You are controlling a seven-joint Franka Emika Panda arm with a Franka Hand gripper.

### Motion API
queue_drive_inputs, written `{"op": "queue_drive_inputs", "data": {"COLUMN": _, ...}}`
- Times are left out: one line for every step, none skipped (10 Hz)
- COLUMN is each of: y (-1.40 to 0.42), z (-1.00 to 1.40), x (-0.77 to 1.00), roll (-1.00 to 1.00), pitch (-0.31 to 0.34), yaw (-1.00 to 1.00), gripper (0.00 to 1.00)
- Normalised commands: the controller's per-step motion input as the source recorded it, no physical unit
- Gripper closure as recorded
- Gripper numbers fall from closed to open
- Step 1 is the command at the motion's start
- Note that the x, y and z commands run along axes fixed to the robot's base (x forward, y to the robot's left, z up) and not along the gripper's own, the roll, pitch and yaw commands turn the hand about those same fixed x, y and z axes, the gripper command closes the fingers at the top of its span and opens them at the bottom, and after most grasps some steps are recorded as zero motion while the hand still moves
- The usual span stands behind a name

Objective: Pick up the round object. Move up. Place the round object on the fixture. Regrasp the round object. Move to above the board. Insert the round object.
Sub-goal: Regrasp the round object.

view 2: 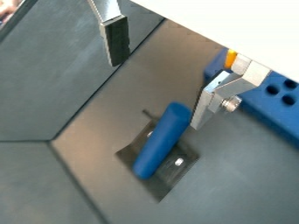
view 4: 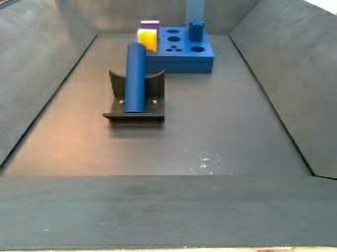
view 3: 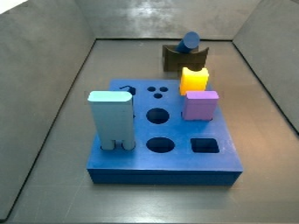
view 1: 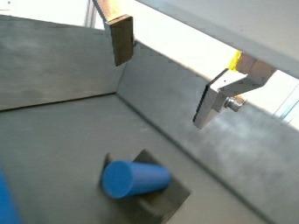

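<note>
The gripper grabs the round object by its top end [view 3: 188, 38] next, so its lower end stays free to enter the board's hole.
The round object [view 4: 136, 74], a smooth blue peg, rests against the dark fixture [view 4: 134, 112], apart from the board [view 4: 184, 63]. A side view shows the round object's [view 3: 191, 40] end above the fixture [view 3: 176, 59], behind the board [view 3: 163, 150]. Both wrist views look down on the round object [view 1: 135, 179] [view 2: 162, 140] lying on the fixture [view 1: 163, 205] [view 2: 166, 172]. My gripper [view 1: 166, 72] [view 2: 162, 72] hangs above it, open, with nothing between its fingers [view 1: 121, 39] [view 2: 114, 39]. Neither side view shows the gripper.
A tall light-blue block [view 3: 111, 118], a yellow block [view 3: 195, 79] and a purple block [view 3: 200, 105] stand on the board. Grey sloping walls [view 4: 53, 89] enclose the floor. The board's edge [view 2: 274, 101] lies near the gripper's far finger.
</note>
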Motion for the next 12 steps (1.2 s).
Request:
{"op": "queue_drive_inputs", "data": {"y": -0.04, "z": 0.00, "x": 0.08, "roll": 1.00, "pitch": 0.089, "yaw": 0.05, "gripper": 0.00}}
{"op": "queue_drive_inputs", "data": {"y": -0.04, "z": -0.01, "x": 0.09, "roll": 1.00, "pitch": 0.116, "yaw": 0.06, "gripper": 0.00}}
{"op": "queue_drive_inputs", "data": {"y": -0.05, "z": -0.01, "x": 0.10, "roll": 1.00, "pitch": 0.156, "yaw": 0.08, "gripper": 0.00}}
{"op": "queue_drive_inputs", "data": {"y": -0.05, "z": -0.01, "x": 0.10, "roll": 1.00, "pitch": 0.176, "yaw": 0.10, "gripper": 0.00}}
{"op": "queue_drive_inputs", "data": {"y": -0.05, "z": -0.01, "x": 0.10, "roll": 0.83, "pitch": 0.191, "yaw": 0.14, "gripper": 0.00}}
{"op": "queue_drive_inputs", "data": {"y": -0.05, "z": -0.01, "x": 0.10, "roll": 0.65, "pitch": 0.181, "yaw": 0.16, "gripper": 0.00}}
{"op": "queue_drive_inputs", "data": {"y": -0.05, "z": -0.01, "x": 0.11, "roll": 0.40, "pitch": 0.157, "yaw": 0.19, "gripper": 0.00}}
{"op": "queue_drive_inputs", "data": {"y": -0.04, "z": 0.00, "x": 0.10, "roll": 0.31, "pitch": 0.140, "yaw": 0.20, "gripper": 0.00}}
{"op": "queue_drive_inputs", "data": {"y": -0.04, "z": 0.00, "x": 0.09, "roll": 0.20, "pitch": 0.079, "yaw": 0.21, "gripper": 0.00}}
{"op": "queue_drive_inputs", "data": {"y": -0.04, "z": -0.01, "x": 0.09, "roll": 0.18, "pitch": 0.057, "yaw": 0.21, "gripper": 0.00}}
{"op": "queue_drive_inputs", "data": {"y": -0.04, "z": -0.01, "x": 0.08, "roll": 0.16, "pitch": 0.031, "yaw": 0.21, "gripper": 0.00}}
{"op": "queue_drive_inputs", "data": {"y": 0.05, "z": -1.00, "x": 0.03, "roll": 0.16, "pitch": -0.005, "yaw": 0.16, "gripper": 0.00}}
